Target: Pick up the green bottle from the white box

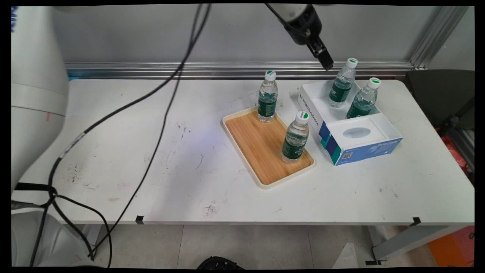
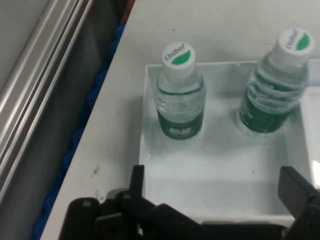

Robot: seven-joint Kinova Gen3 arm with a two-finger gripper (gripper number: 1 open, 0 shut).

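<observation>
The robot's gripper should reach the water bottle and take hold of its clear part between cap and label, so that it can lift the bottle out of the white box.
My gripper hangs high over the table's back right, open and empty, just left of the cap of a water bottle. That bottle and a second one stand upright in a white box with blue sides. In the hand view the fingers stand wide apart around the gripper's middle, above the box floor, with the two bottles beyond. Two more bottles stand on a wooden tray left of the box.
Black cables hang from the arm across the table's left half. An aluminium rail runs along the wall behind the table. A dark chair stands off the table's right end.
</observation>
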